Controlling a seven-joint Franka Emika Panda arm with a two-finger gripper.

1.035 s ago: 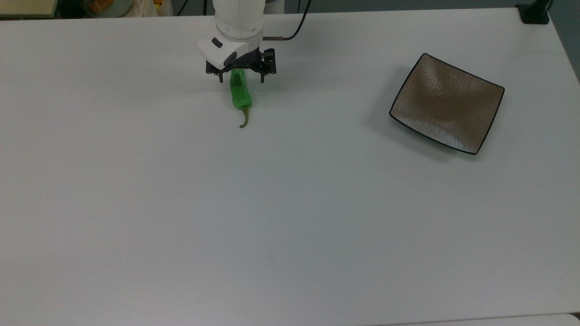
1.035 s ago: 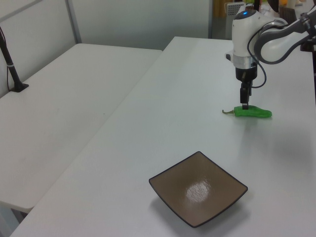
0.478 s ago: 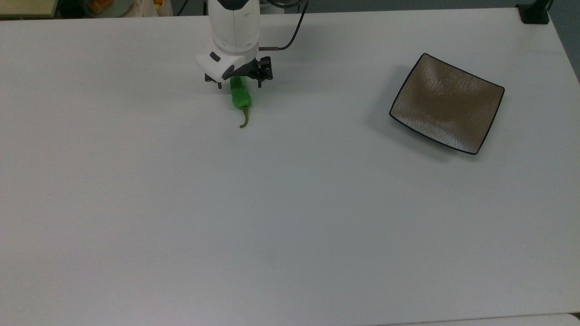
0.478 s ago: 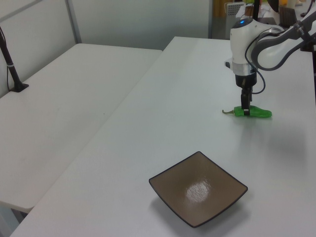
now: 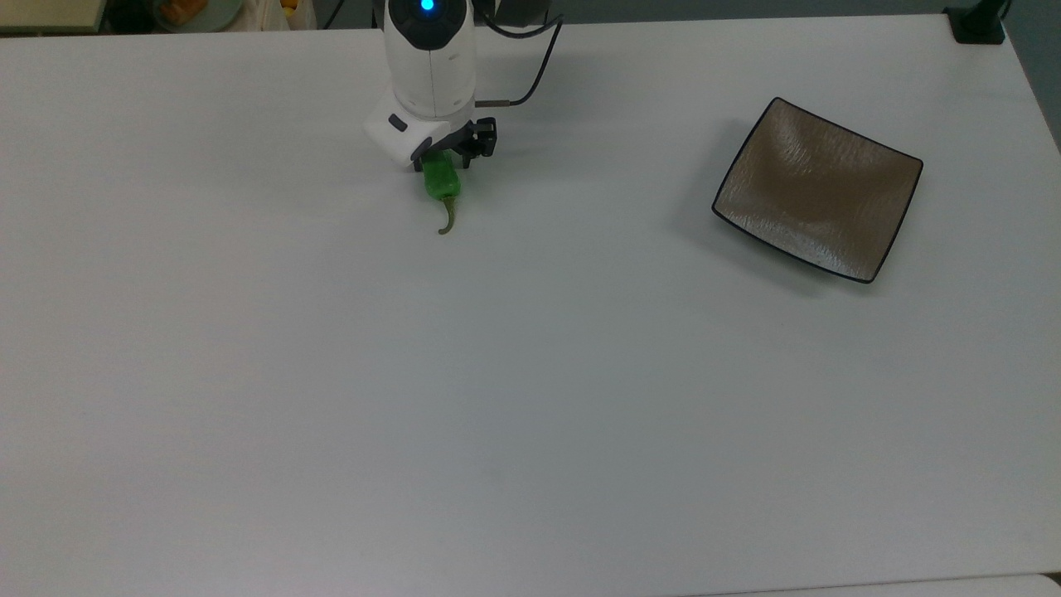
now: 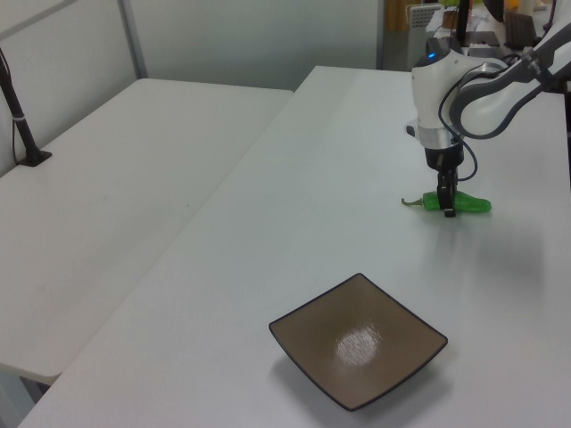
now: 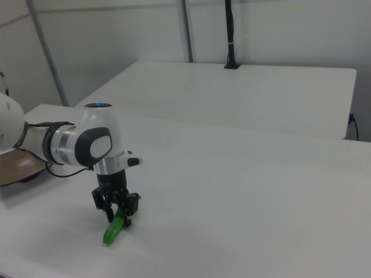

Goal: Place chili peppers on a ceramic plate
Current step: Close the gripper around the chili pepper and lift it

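Observation:
My gripper takes hold of the green chili pepper by its thick body [image 6: 461,202] next, to place the chili pepper on the ceramic plate [image 6: 357,339].
The green chili pepper [image 5: 442,184] lies on the white table, its curved stem toward the top view's bottom. My gripper [image 5: 443,162] is down over the pepper's thicker end. Its fingers stand open, one on each side of the pepper [image 7: 113,230], as the right view's gripper [image 7: 118,218] shows. In the left view the gripper [image 6: 448,207] reaches table level at the pepper [image 6: 468,204]. The square brown ceramic plate [image 5: 816,191] sits empty at the top view's right, well apart from the pepper, and near the front in the left view as the plate [image 6: 357,339].
A black cable [image 5: 535,70] trails from the arm's wrist. A black post base [image 5: 978,25] stands at the table's far right corner in the top view. A second white table [image 6: 116,178] with a black pole [image 6: 18,116] lies beyond a gap.
The gripper has come down around the pepper's thick end, its fingers now at table level on either side. Pepper and plate have not moved.

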